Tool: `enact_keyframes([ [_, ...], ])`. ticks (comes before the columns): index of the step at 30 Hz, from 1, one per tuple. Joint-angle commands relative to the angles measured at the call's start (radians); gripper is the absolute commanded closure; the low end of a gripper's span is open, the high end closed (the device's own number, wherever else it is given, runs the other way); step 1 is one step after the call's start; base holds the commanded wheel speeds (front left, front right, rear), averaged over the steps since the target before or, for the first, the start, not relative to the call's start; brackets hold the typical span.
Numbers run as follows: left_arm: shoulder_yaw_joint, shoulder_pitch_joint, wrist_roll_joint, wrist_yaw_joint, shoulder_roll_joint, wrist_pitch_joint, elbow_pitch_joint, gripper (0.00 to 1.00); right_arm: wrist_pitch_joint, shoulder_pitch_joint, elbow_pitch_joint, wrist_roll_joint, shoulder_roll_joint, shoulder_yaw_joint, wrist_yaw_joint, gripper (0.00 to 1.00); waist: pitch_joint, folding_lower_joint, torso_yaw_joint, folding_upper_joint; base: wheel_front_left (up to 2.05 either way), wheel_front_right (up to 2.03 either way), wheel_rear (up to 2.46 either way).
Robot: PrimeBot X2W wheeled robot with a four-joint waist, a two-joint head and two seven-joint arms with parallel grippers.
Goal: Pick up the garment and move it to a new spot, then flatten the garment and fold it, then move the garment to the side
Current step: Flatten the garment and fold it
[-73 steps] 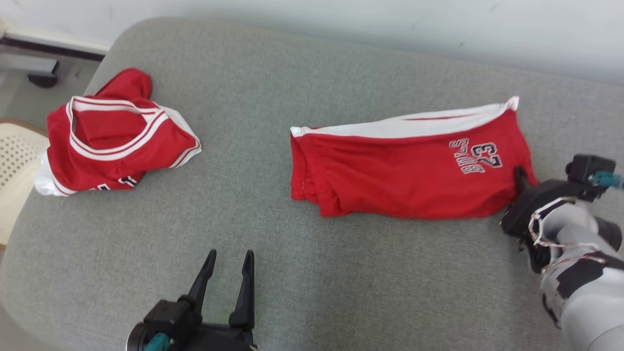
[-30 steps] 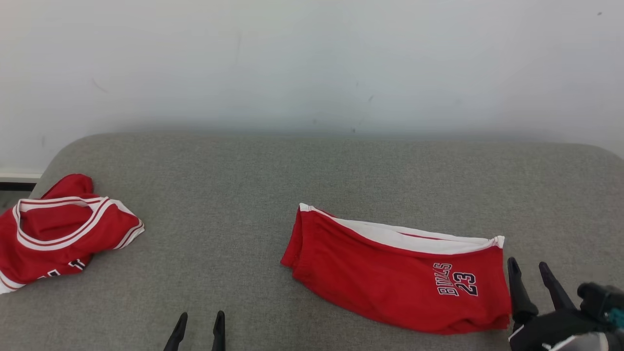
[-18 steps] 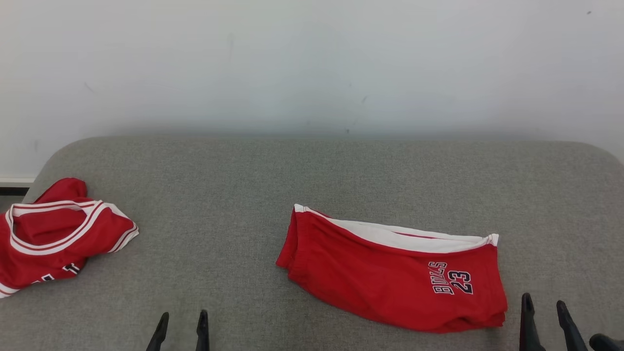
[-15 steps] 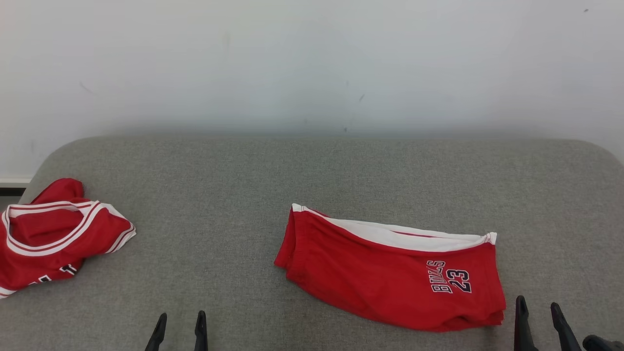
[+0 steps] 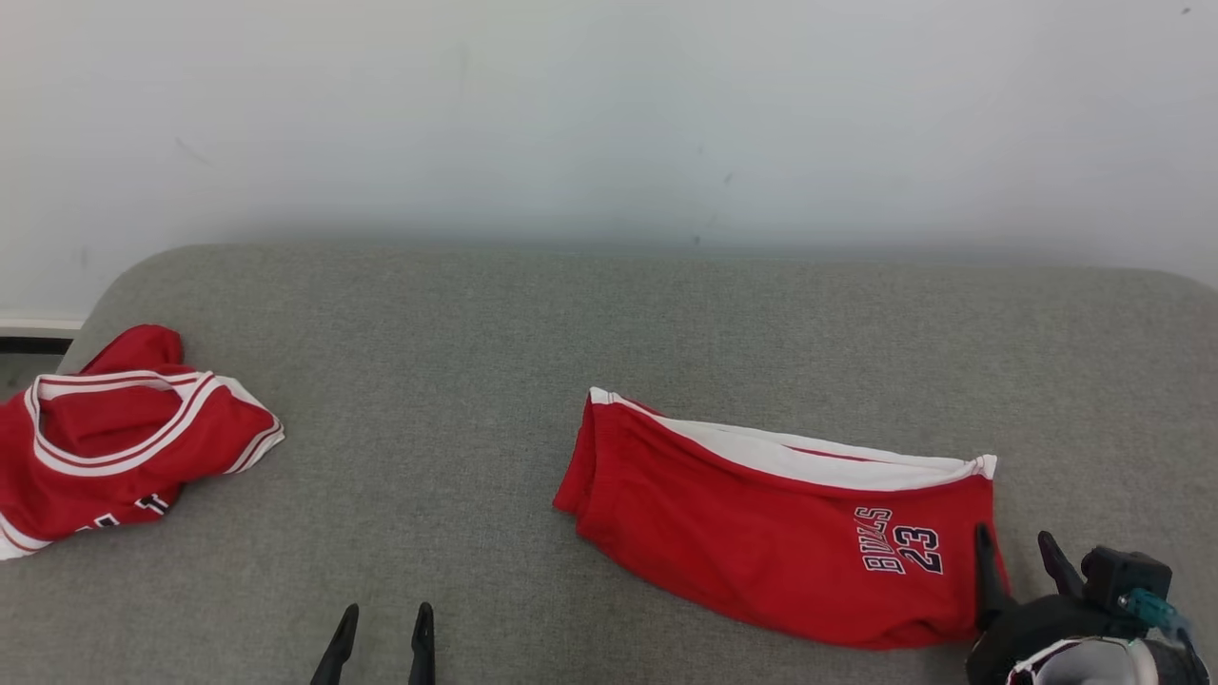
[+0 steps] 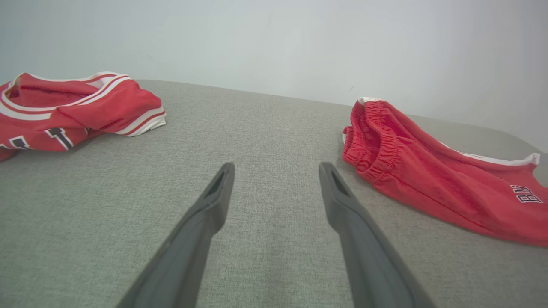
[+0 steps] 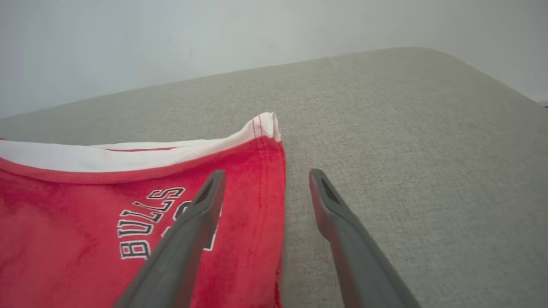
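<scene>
The shorts' printed red cloth [image 5: 788, 542] lies flat on the cushion. My right gripper will pinch the hem edge [image 5: 1000, 550] beside the print next.
The garment, a pair of red shorts [image 5: 761, 533] with a white side stripe and "BULLS 23" print, lies folded flat at the right of the grey cushion [image 5: 571, 323]. The shorts appear in the left wrist view [image 6: 449, 192] and the right wrist view [image 7: 85, 214] too. My right gripper [image 5: 1013, 538] is open at the shorts' right hem; in its wrist view the gripper [image 7: 267, 175] has one finger over the red cloth and the other over bare cushion. My left gripper [image 5: 385, 614] is open and holds nothing, low over the cushion [image 6: 276, 169], apart from the shorts.
A crumpled red jersey [image 5: 114, 457] with white trim lies at the cushion's left end, also in the left wrist view [image 6: 72, 111]. A pale wall [image 5: 609, 114] rises right behind the cushion. The cushion's rounded right edge [image 7: 492, 81] is well away from my right gripper.
The head camera has tilted up since the oldest frame and shifted slightly since. My right gripper has opened, moved away from the shorts' right hem and come back to it. The shorts and jersey lie as before.
</scene>
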Motion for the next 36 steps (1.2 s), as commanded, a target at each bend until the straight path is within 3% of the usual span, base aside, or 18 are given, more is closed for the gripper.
enact_keyframes([
  [1, -0.006, -0.009, 0.006, -0.001, 0.001, -0.003, 0.007, 0.0, 0.0, -0.027, 0.046, -0.01, -0.015, -0.004, -0.002, 0.0, 0.007, 0.0, 0.015, 0.0, 0.0, 0.0, 0.0],
  [7, -0.027, -0.025, 0.005, -0.009, 0.001, -0.003, 0.018, 0.0, 0.004, -0.122, 0.27, -0.022, -0.03, -0.023, -0.002, 0.0, 0.021, 0.0, 0.05, 0.0, 0.0, 0.0, 0.0],
  [20, -0.038, -0.064, 0.018, -0.016, 0.001, -0.003, 0.028, 0.0, 0.065, -0.228, 0.449, 0.036, -0.021, -0.04, -0.002, 0.0, 0.062, 0.0, 0.093, 0.0, 0.0, 0.0, 0.0],
  [21, -0.038, -0.065, 0.019, -0.016, 0.001, -0.003, 0.03, 0.0, 0.077, -0.231, 0.455, 0.041, -0.014, -0.036, -0.002, 0.1, 0.063, 0.0, 0.096, 0.0, 0.0, 0.0, 0.0],
  [22, -0.036, -0.063, 0.018, -0.016, 0.001, -0.003, 0.032, 0.0, 0.084, -0.235, 0.458, 0.05, -0.007, -0.032, 0.0, 0.54, 0.063, 0.0, 0.098, 0.0, 0.0, 0.0, 0.0],
  [23, -0.035, -0.06, 0.017, -0.017, 0.001, -0.003, 0.033, 0.0, 0.087, -0.236, 0.461, 0.055, -0.004, -0.028, 0.0, 0.82, 0.062, 0.0, 0.1, 0.0, 0.0, 0.0, 0.0],
  [24, -0.035, -0.06, 0.017, -0.017, 0.001, -0.003, 0.033, 0.0, 0.087, -0.236, 0.461, 0.055, -0.004, -0.028, 0.0, 0.82, 0.062, 0.0, 0.1, 0.0, 0.0, 0.0, 0.0],
  [25, -0.035, -0.059, 0.017, -0.017, 0.001, -0.003, 0.036, 0.0, 0.094, -0.234, 0.464, 0.057, 0.001, -0.022, 0.0, 1.0, 0.061, 0.0, 0.101, 0.0, 0.0, 0.0, 0.0],
  [30, -0.031, -0.037, 0.009, -0.014, 0.001, -0.003, 0.042, 0.0, 0.098, -0.209, 0.469, 0.079, -0.022, 0.0, 0.0, 1.0, 0.045, 0.0, 0.091, 0.0, 0.0, 0.0, 0.0],
  [36, -0.037, -0.033, -0.007, -0.012, 0.001, -0.003, 0.044, 0.0, 0.067, -0.2, 0.464, 0.093, -0.11, 0.021, -0.003, 1.0, 0.025, 0.0, 0.066, 0.0, 0.0, 0.0, 0.0],
])
